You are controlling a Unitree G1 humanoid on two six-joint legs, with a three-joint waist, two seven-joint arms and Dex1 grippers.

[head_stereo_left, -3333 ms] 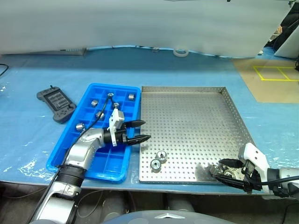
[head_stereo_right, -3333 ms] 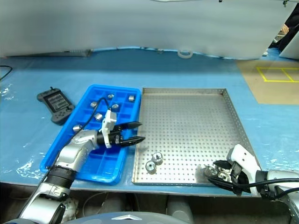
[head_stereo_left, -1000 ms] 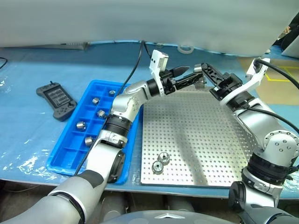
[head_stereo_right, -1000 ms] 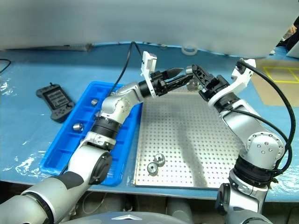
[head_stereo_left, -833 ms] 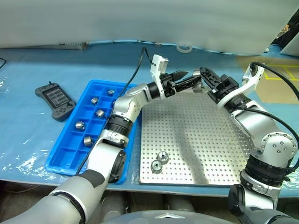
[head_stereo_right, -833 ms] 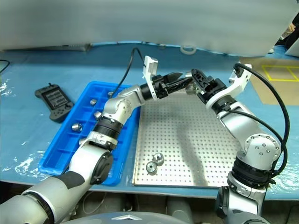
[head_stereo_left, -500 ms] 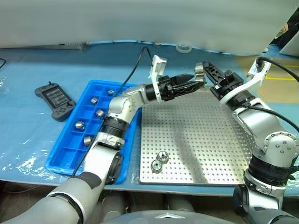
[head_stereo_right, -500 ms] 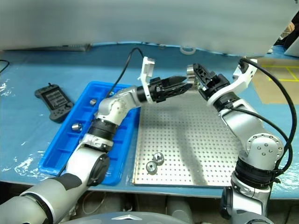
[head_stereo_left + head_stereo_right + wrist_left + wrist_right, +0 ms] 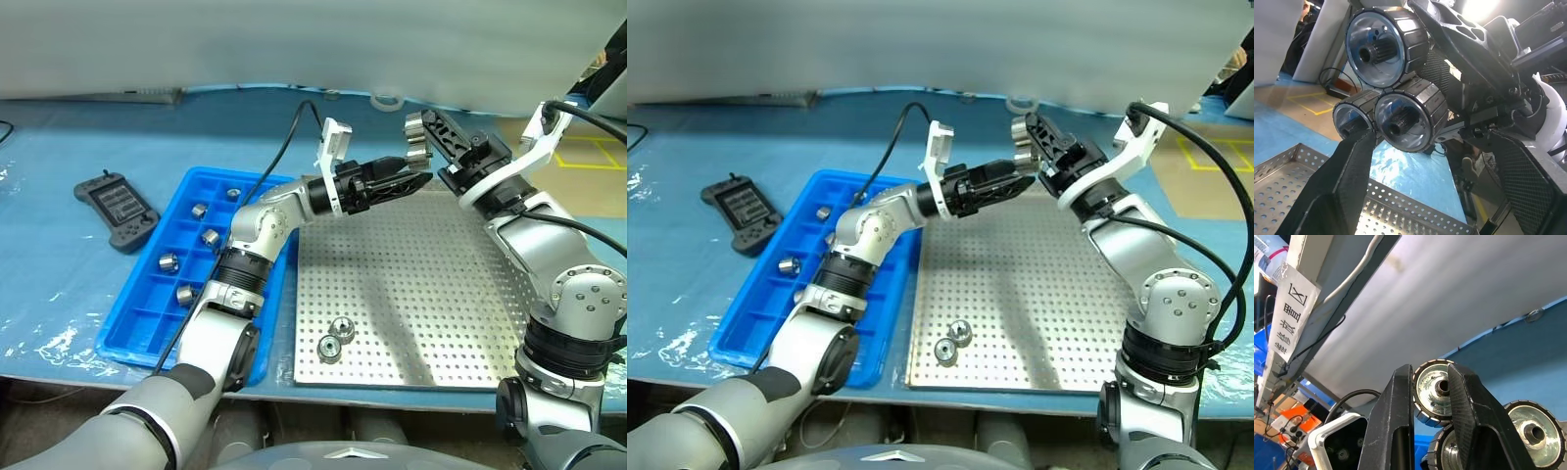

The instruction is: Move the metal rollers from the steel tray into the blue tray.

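My left gripper needs to move toward the clump of metal rollers before it closes on the clump. Its fingers stop short of the rollers in the left wrist view.
Above the far rim of the steel tray [image 9: 411,284], my right gripper [image 9: 429,127] is shut on a clump of three metal rollers [image 9: 419,145] that cling together. In the right wrist view its fingers [image 9: 1400,411] pinch one roller [image 9: 1437,390]. My left gripper [image 9: 415,172] is open and points at the clump from the left, its tips just under it; the left wrist view has the rollers [image 9: 1403,120] close ahead of its fingers [image 9: 1347,186]. Two more rollers [image 9: 334,339] lie near the steel tray's front left. The blue tray [image 9: 147,318] holds several rollers [image 9: 209,237].
A dark grey handheld controller [image 9: 118,211] lies on the blue table cover left of the blue tray. A roll of tape [image 9: 389,100] sits at the table's far edge. Yellow lines mark a brown part of the tabletop [image 9: 588,147] at far right.
Both arms have risen from table level and met over the steel tray's far edge. In the last second the right gripper lifted the clump slightly; the left gripper turned and drew back a little.
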